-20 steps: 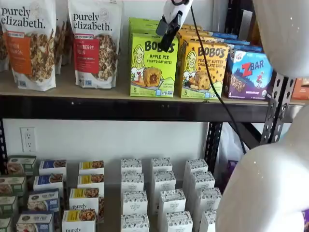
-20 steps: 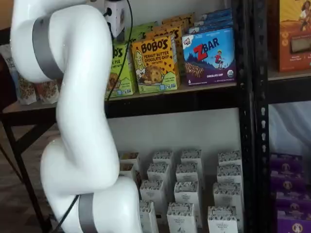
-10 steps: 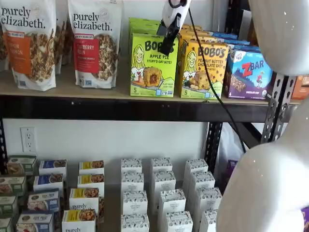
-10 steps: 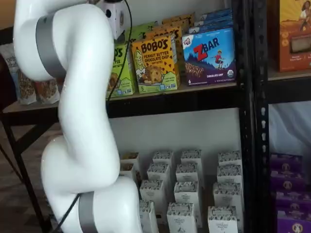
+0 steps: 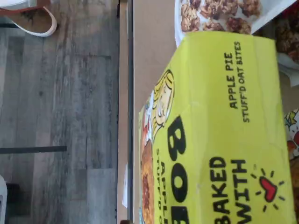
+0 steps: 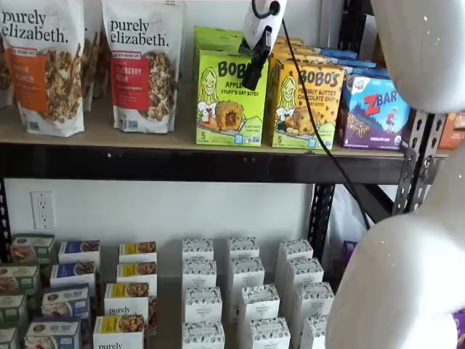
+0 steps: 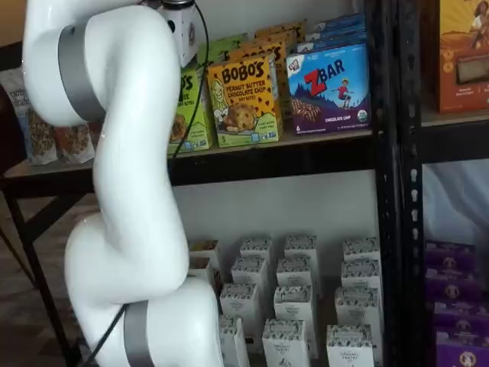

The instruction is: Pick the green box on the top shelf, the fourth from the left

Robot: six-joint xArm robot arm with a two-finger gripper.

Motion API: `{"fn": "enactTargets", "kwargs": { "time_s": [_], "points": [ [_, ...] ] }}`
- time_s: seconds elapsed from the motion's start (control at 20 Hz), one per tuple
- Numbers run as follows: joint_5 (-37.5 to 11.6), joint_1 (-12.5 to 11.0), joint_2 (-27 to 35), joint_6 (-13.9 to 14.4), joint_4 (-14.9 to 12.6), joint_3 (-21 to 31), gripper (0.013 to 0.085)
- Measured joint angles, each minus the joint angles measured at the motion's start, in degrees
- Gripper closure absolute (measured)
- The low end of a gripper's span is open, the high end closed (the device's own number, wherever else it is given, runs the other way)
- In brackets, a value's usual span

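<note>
My gripper grabs the green box by its upper edge next, since the yellow box stands close beside it and more boxes crowd behind it.
The green box (image 6: 227, 102) stands upright on the top shelf (image 6: 145, 163), between a granola bag and the orange-yellow Bobo's box (image 6: 304, 102). My gripper (image 6: 252, 76) hangs from above in front of the green box's upper right corner. It is open and holds nothing; only one black finger shows, side-on. In the wrist view the green box (image 5: 219, 140) fills much of the picture, its lid and front showing, with the tan shelf board (image 5: 152, 60) beside it. My white arm hides the left part of the green box (image 7: 192, 115) in a shelf view.
Two Purely Elizabeth granola bags (image 6: 142, 65) stand left of the green box and a blue ZBar box (image 6: 375, 110) at the right. A black upright (image 6: 418, 163) bounds the shelf's right end. Small white cartons (image 6: 243, 294) fill the level below. A cable (image 6: 320, 123) trails from the gripper.
The gripper has edged a little lower and to the right, closer to the green box's front. The boxes have not moved.
</note>
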Motion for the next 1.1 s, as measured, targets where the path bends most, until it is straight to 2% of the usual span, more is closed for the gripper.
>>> {"fn": "enactTargets", "kwargs": {
  "time_s": [0.4,0.45,0.6,0.7,0.75,0.8,0.85,0.9,1.05,1.1],
  "points": [
    [-0.2,0.1,-0.1,0.0,0.0,0.4,0.0130],
    [-0.5,0.1,-0.2,0.0,0.1,0.7,0.0170],
    [-0.9,-0.1,-0.4,-0.1,1.0,1.0,0.0210],
    [-0.9,-0.1,-0.4,-0.1,1.1,1.0,0.0290],
    [-0.9,0.0,-0.4,-0.1,1.2,1.0,0.0290],
    [-0.9,0.0,-0.4,0.0,1.2,1.0,0.0330],
    [-0.9,0.1,-0.4,0.0,1.2,1.0,0.0330],
    [-0.9,0.1,-0.4,0.0,1.2,1.0,0.0370],
    [-0.9,0.2,-0.4,0.1,1.2,0.9,0.0410],
    [-0.9,0.2,-0.4,0.1,1.2,0.9,0.0450]
  ]
}}
